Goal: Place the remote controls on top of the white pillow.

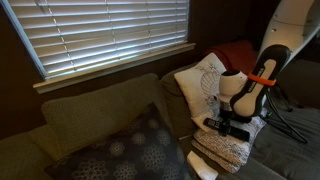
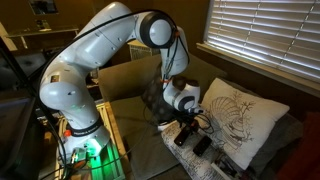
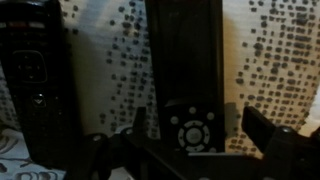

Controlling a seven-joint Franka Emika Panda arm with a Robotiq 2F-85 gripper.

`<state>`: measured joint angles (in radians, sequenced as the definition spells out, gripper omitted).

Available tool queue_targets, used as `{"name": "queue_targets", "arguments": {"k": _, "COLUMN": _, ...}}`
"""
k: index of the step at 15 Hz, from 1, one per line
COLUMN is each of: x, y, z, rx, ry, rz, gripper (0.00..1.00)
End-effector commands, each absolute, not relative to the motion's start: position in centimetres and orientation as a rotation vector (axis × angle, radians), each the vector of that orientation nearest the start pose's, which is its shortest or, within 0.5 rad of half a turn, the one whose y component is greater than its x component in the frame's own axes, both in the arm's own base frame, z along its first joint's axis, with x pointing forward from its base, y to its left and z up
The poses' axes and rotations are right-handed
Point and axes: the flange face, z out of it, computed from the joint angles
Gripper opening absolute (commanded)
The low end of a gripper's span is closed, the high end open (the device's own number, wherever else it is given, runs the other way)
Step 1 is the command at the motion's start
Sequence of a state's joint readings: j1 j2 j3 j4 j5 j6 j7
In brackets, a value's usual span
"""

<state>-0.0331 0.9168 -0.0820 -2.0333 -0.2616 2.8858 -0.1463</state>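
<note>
The gripper should close on the black remote control now, as the remote control's end with the round button ring (image 1: pixel 226 126) (image 3: pixel 193 128) is between its open fingers. Closing now would hold it.
In the wrist view two black remote controls lie side by side on white fabric with a grey dotted print. One remote (image 3: pixel 185 60) lies between my gripper's (image 3: pixel 200 132) fingers, with a gap on its right side. The other remote (image 3: pixel 35 85) is further left. The gripper is open and low over them, as both exterior views show (image 1: pixel 228 122) (image 2: pixel 188 128). Dark remotes (image 2: pixel 200 146) show just under it. The white pillow (image 1: pixel 203 80) (image 2: pixel 243 115) with the grey leaf print leans right behind the gripper.
A dark grey floral cushion (image 1: pixel 125 150) lies on the couch seat. A cream knitted bundle (image 1: pixel 228 152) sits below the gripper. Window blinds (image 1: pixel 100 30) hang behind the couch back (image 1: pixel 100 100). A red object (image 1: pixel 238 55) is behind the pillow.
</note>
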Motion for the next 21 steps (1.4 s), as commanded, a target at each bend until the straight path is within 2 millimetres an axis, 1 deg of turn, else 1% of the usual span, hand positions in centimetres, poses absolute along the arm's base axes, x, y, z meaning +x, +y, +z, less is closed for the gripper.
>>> {"name": "queue_targets", "arguments": {"k": 1, "x": 53.9, "y": -4.9, "z": -2.2, "rx": -3.203, "ry": -0.542, "rz": 0.094, "gripper": 0.66}}
{"name": "queue_targets", "arguments": {"k": 3, "x": 54.1, "y": -4.9, "z": -2.1, "rx": -3.206, "ry": -0.544, "rz": 0.077, "gripper": 0.53}}
{"name": "queue_targets", "arguments": {"k": 4, "x": 54.1, "y": -4.8, "z": -2.0, "rx": -3.206, "ry": -0.544, "rz": 0.071, "gripper": 0.44}}
{"name": "queue_targets", "arguments": {"k": 5, "x": 54.0, "y": -4.8, "z": -1.8, "rx": -3.208, "ry": -0.544, "rz": 0.066, "gripper": 0.38}}
{"name": "queue_targets", "arguments": {"k": 6, "x": 54.0, "y": -4.8, "z": -1.7, "rx": -3.209, "ry": -0.541, "rz": 0.063, "gripper": 0.37}}
{"name": "queue_targets", "arguments": {"k": 11, "x": 53.9, "y": -4.8, "z": -0.7, "rx": -3.207, "ry": -0.528, "rz": 0.048, "gripper": 0.37}}
{"name": "queue_targets", "arguments": {"k": 13, "x": 53.8, "y": -4.8, "z": 0.4, "rx": -3.201, "ry": -0.529, "rz": 0.040, "gripper": 0.37}}
{"name": "queue_targets", "arguments": {"k": 16, "x": 53.5, "y": -4.5, "z": 2.3, "rx": -3.185, "ry": -0.550, "rz": 0.045, "gripper": 0.37}}
{"name": "queue_targets", "arguments": {"k": 21, "x": 52.2, "y": -4.0, "z": 6.5, "rx": -3.159, "ry": -0.614, "rz": 0.053, "gripper": 0.37}}
